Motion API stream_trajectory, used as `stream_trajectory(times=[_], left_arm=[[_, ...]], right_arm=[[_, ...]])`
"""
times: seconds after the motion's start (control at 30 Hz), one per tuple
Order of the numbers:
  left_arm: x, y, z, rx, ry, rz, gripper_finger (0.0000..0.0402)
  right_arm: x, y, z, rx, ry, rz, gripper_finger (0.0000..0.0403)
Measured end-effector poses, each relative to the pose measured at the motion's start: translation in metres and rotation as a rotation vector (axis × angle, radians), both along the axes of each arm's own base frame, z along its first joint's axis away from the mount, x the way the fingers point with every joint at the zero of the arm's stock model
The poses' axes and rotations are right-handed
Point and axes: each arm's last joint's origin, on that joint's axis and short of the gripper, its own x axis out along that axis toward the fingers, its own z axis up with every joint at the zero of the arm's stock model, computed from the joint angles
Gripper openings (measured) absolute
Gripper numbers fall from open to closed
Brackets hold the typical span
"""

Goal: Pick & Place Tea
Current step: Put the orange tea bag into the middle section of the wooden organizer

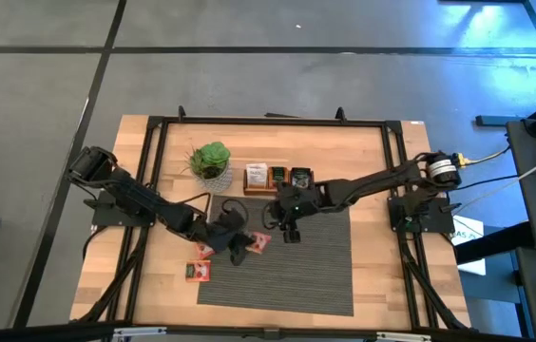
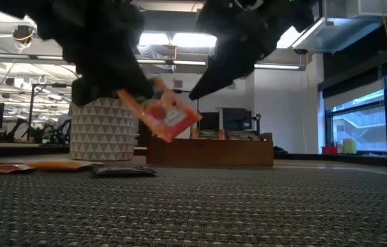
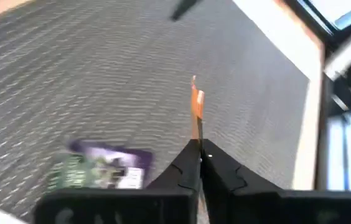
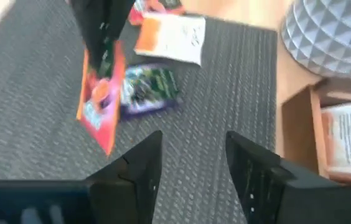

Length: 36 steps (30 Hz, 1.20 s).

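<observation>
The right gripper will next grab the orange-red sachet by its fruit-picture end (image 4: 101, 112), so that it can place the tea in the wooden tray (image 4: 340, 134).
My left gripper (image 1: 246, 243) is shut on an orange-red tea sachet (image 2: 168, 113) above the grey mat's (image 1: 325, 275) left part; the sachet also shows in the right wrist view (image 4: 98, 106). My right gripper (image 4: 191, 158) is open and empty just right of it, over the mat's far edge (image 1: 290, 228). A dark green-and-purple sachet (image 4: 150, 90) and a white-and-orange sachet (image 4: 172, 37) lie flat on the mat. Two orange-red sachets (image 1: 199, 272) lie on the wood left of the mat. My left gripper pinches the orange-red sachet by its upper edge (image 4: 104, 62) between its two fingers, which come from above, pointing down. In the left wrist view the sachet shows edge-on (image 3: 196, 106) past the shut fingertips. It hangs tilted below the fingers, clear of the mat.
The wooden tray (image 1: 277, 178) with sachets in its compartments stands at the mat's far edge, the potted plant (image 1: 211, 161) to its left. The mat's right and near parts lie bare. A black frame (image 1: 154, 171) runs around the table.
</observation>
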Motion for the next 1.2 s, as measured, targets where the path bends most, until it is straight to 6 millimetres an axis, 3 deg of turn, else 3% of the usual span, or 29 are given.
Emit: stream_trajectory(times=[0.27, 0.5, 0.8, 1.2], left_arm=[[0.000, -0.004, 0.003, 0.046, 0.086, -0.175, 0.0003], [0.003, -0.006, 0.007, 0.108, 0.031, -0.268, 0.0003], [0.005, -0.009, 0.010, 0.117, -0.005, -0.340, 0.0003], [0.009, -0.010, 0.016, 0.192, -0.090, -0.389, 0.0003]], right_arm=[[-0.004, 0.032, 0.004, 0.119, -0.012, 0.190, 0.0175], [0.008, 0.053, 0.003, 0.180, -0.160, 0.227, 0.0171], [0.013, 0.053, 0.007, 0.187, -0.227, 0.134, 0.0162], [0.014, 0.054, 0.000, 0.260, -0.181, 0.104, 0.0146]])
